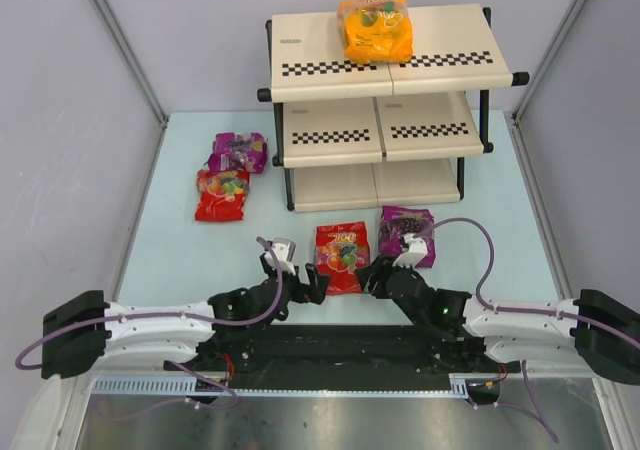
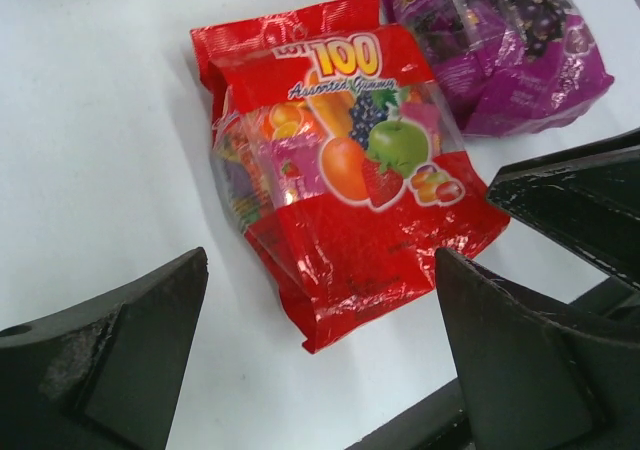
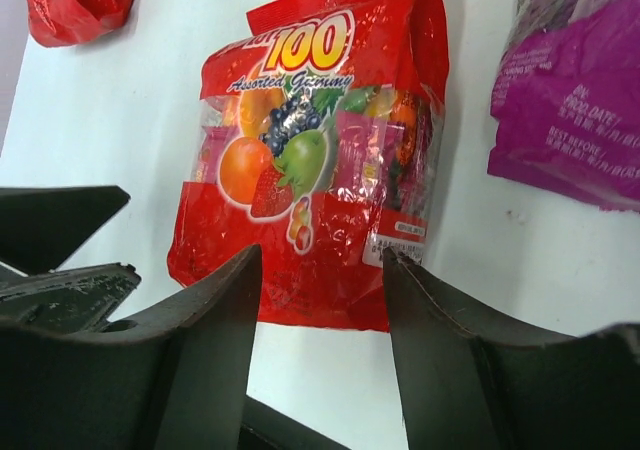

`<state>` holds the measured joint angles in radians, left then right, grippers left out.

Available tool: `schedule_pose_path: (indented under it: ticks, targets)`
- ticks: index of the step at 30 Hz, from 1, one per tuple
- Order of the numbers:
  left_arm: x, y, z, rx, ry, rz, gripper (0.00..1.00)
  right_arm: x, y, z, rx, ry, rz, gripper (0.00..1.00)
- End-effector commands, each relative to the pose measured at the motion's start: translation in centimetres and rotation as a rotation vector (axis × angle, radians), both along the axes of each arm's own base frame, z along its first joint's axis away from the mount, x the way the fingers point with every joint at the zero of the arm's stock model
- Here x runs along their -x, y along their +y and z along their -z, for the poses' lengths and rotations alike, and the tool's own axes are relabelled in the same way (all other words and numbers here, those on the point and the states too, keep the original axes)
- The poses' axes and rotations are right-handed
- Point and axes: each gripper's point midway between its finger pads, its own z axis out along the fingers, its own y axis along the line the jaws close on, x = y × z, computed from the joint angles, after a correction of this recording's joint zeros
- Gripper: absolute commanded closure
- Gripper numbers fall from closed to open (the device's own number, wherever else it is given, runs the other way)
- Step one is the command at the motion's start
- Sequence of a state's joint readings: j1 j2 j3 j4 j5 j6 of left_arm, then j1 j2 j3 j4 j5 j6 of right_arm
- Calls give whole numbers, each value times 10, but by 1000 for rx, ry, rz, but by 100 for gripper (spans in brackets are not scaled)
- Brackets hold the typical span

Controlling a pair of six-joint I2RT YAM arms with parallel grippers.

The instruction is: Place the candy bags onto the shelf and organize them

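Observation:
I should grab the red candy bag's near corner [image 1: 360, 286] with my right gripper, so the bag's far end stays free to enter the shelf [image 1: 385, 110] first.
A red candy bag [image 1: 342, 257] [image 2: 345, 185] [image 3: 310, 170] lies flat on the table in front of the shelf [image 1: 385, 110]. My left gripper [image 1: 314, 282] [image 2: 320, 265] stands wide open just short of the bag's near left corner. My right gripper [image 1: 373, 275] [image 3: 322, 260] is half open at the bag's near right edge, with nothing between its fingers. A purple bag [image 1: 406, 235] [image 2: 505, 50] [image 3: 575, 100] lies right of the red one. An orange bag [image 1: 375, 30] sits on the shelf's top tier. Another purple bag [image 1: 238, 152] and another red bag [image 1: 222, 194] [image 3: 75, 0] lie at the left.
The shelf's middle tier [image 1: 380, 130] and bottom tier [image 1: 375, 182] hold nothing. Grey enclosure walls [image 1: 70, 120] close in both sides of the pale table [image 1: 500, 210]. A purple cable [image 1: 485, 245] loops from the right wrist. The black arm base rail [image 1: 330, 355] runs along the near edge.

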<state>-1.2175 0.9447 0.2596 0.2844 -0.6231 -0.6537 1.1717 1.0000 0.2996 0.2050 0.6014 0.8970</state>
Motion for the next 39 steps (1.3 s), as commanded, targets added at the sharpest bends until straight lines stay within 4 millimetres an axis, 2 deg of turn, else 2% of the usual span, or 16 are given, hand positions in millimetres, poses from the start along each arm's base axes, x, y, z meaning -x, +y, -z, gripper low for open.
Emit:
schedule_pose_path:
  ticks: [1,9,15,19,20,23,24,26,27,28,30,32,33,35,36,39]
  targets:
    - [-1,4,2,80,9,-94,0,-7,-2,-3,-72,-14,99,44]
    - [2,-13,11,84,29,-64,1,-9,-2,9,-37,-1,122,44]
    - [8,-27,14,109,41,-20,11,-9,1,17,-21,12,116,44]
    - [12,-41,10,124,33,33,17,-6,16,17,-45,15,53,46]
    - [15,-45,10,127,38,54,21,-7,17,20,-40,17,49,47]
    - [17,-52,9,133,37,77,47,-5,23,16,-59,13,28,67]
    - [18,-53,9,135,36,81,61,-5,24,9,-69,-5,21,81]
    - [18,-56,2,139,21,89,77,-3,25,0,-78,-28,17,94]
    - [17,-55,2,108,11,93,92,-3,23,-15,-99,-56,22,100]
    - [14,-61,-16,130,-13,93,98,-3,21,-23,-90,-81,18,100]
    - [13,-62,-29,85,-54,103,100,-5,14,-45,-79,-132,38,100]
    - [9,-72,-63,120,-102,112,100,-7,7,-87,-114,-205,46,100]
    - [6,-79,-85,117,-144,124,100,-9,-1,-95,-100,-227,62,100]
    - [3,-85,-107,115,-188,133,100,-12,-15,-135,-134,-303,82,100]
    - [0,-91,-131,124,-234,139,100,-13,-22,-146,-128,-325,92,100]
    - [-9,-107,-167,112,-319,146,100,-21,-42,-184,-131,-400,127,100]
